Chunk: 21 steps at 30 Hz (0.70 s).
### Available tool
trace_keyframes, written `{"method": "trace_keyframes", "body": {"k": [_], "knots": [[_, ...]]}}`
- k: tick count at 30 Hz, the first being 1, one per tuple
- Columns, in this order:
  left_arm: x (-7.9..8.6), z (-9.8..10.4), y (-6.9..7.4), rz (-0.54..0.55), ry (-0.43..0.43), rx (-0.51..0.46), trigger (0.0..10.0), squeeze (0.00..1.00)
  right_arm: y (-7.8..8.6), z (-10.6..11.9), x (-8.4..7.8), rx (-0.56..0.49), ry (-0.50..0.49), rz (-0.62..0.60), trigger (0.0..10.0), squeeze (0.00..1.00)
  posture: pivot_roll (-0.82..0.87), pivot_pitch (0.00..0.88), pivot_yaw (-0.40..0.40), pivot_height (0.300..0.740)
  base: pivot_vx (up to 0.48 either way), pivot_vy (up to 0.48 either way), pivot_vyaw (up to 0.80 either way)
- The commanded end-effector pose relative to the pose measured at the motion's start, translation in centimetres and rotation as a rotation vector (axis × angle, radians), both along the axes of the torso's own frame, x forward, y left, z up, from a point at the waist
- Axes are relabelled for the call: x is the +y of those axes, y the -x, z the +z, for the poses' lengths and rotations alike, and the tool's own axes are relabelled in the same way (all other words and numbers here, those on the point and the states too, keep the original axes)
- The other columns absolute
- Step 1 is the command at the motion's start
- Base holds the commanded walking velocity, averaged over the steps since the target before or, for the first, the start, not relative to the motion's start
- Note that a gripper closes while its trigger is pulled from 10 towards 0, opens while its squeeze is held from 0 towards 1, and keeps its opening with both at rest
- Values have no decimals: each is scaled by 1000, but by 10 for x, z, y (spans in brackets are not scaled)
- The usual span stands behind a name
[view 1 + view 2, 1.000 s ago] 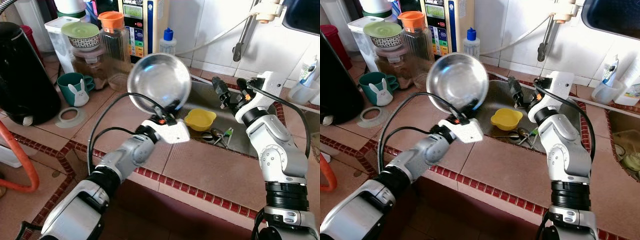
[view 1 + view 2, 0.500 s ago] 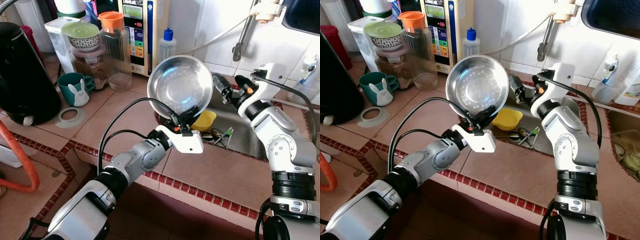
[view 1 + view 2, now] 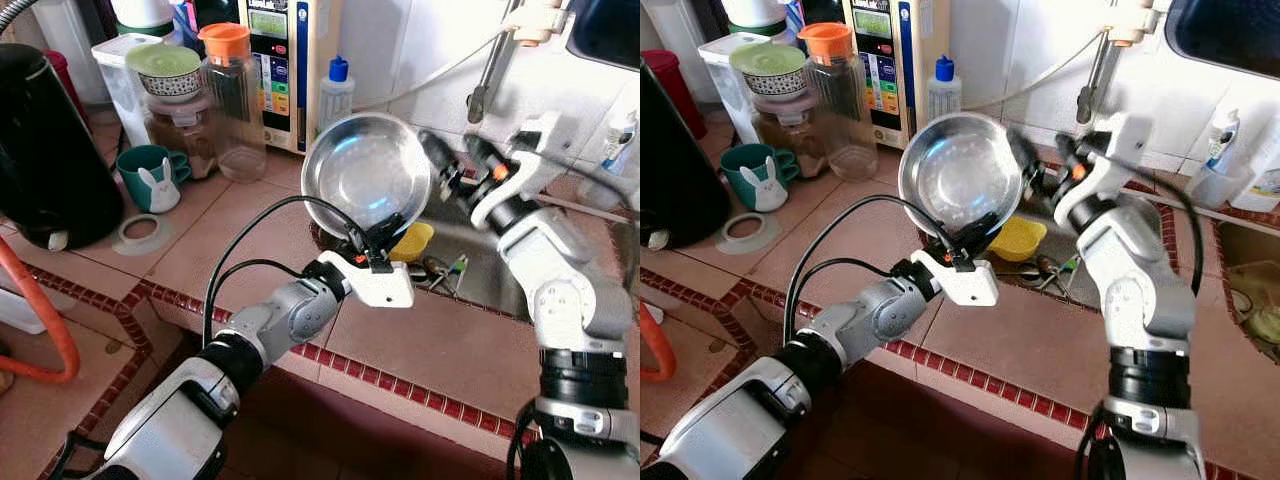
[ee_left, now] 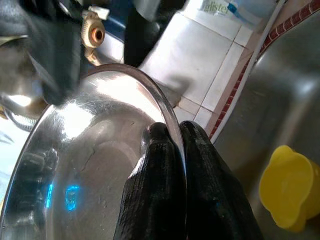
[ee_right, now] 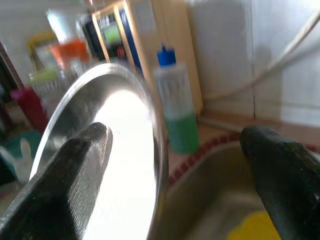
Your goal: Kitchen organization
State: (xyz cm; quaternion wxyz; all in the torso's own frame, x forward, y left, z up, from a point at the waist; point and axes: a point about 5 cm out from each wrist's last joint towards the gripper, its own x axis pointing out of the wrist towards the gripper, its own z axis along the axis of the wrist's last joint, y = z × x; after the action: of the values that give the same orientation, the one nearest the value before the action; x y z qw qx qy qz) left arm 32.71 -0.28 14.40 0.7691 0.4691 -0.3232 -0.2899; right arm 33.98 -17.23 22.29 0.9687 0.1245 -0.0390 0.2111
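The robot's right gripper will next grab the shiny steel bowl by its rim [image 3: 430, 182] to lower it into the sink [image 3: 485, 275].
A shiny steel bowl [image 3: 365, 170] is held upright on edge above the left edge of the sink [image 3: 485, 275]. My left gripper [image 3: 378, 235] is shut on its lower rim, one finger [image 4: 155, 200] inside and one outside. My right gripper [image 3: 455, 160] stands open at the bowl's right rim. In the right wrist view the rim [image 5: 150, 125] lies between its spread fingers [image 5: 80, 170], and I cannot tell whether they touch it. A small yellow bowl [image 3: 412, 238] lies in the sink below.
On the counter at the left stand a black kettle [image 3: 45, 150], a teal rabbit mug [image 3: 150, 178], an orange-lidded jar [image 3: 232, 100] and a soap bottle [image 3: 337, 85]. Utensils [image 3: 440, 270] lie in the sink. A tap hose [image 3: 485, 70] hangs behind.
My left arm has carried the steel bowl to the right, over the sink's edge. My right gripper has moved up to the bowl's right rim, still open.
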Motion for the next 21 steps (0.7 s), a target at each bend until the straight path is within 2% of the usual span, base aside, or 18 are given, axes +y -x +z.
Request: {"method": "trace_keyframes", "body": {"k": [1,7,8,9,15,21], "knots": [[-5,4,1,-26,-13,-31,10000,0,-1,-1,-2,22,47,-5,10000,0,38,0,14,740,0,0,0],[-8,5,3,-40,-13,-47,10000,0,-4,-3,-4,49,79,-29,10000,0,38,0,14,740,0,0,0],[-9,4,4,-44,-13,-49,10000,0,-4,-3,-4,52,84,-37,3373,0,38,0,13,740,0,0,0],[-10,4,5,-52,-15,-55,10000,0,-5,-3,-5,56,89,-46,0,0,39,0,13,740,0,0,0],[-13,1,10,-81,-34,-76,10000,0,-9,-6,-11,113,126,-97,0,0,38,0,13,740,0,0,0],[-14,0,11,-86,-35,-78,10000,0,-9,-7,-12,132,125,-94,0,0,37,0,14,740,0,0,0]]}}
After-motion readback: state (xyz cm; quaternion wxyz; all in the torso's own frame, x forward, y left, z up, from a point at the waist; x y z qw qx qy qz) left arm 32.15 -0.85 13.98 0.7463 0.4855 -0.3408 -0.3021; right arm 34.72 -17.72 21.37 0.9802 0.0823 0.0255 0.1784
